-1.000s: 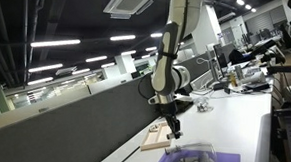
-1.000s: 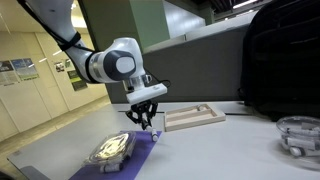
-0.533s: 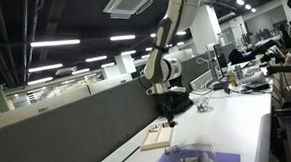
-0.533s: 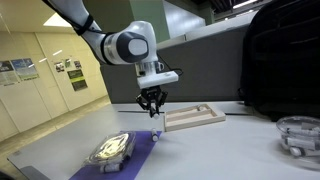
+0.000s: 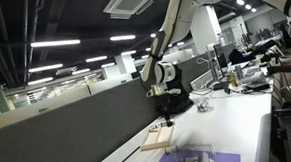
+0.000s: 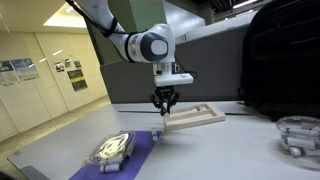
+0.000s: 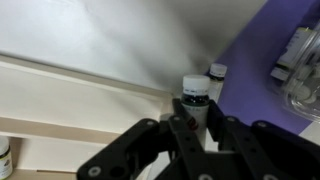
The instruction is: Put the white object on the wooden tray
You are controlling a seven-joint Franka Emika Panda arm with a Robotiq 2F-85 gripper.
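The white object is above the tray's edge beside the purple mat point(image 7: 255, 70). It must move over the tray before my gripper releases it, or it would end outside.
My gripper point(image 7: 195, 122) is shut on the white object point(image 7: 195, 100), a small bottle with a white cap, held sideways between the fingers. In the wrist view the pale wooden tray point(image 7: 60, 105) lies to the left, and the bottle hangs over its edge beside the purple mat point(image 7: 255, 70). In both exterior views the gripper point(image 6: 163, 105) point(image 5: 168, 105) hangs above the near end of the tray point(image 6: 196, 118) point(image 5: 156, 140), clear of the table.
A second small bottle point(image 7: 216, 72) stands by the mat's corner. A clear plastic container point(image 6: 110, 150) sits on the purple mat point(image 6: 135, 152). A black bag point(image 6: 280, 60) stands behind the tray, and a round clear dish point(image 6: 298, 135) lies near it.
The gripper has risen from the purple mat and moved across to the wooden tray's end, carrying the bottle.
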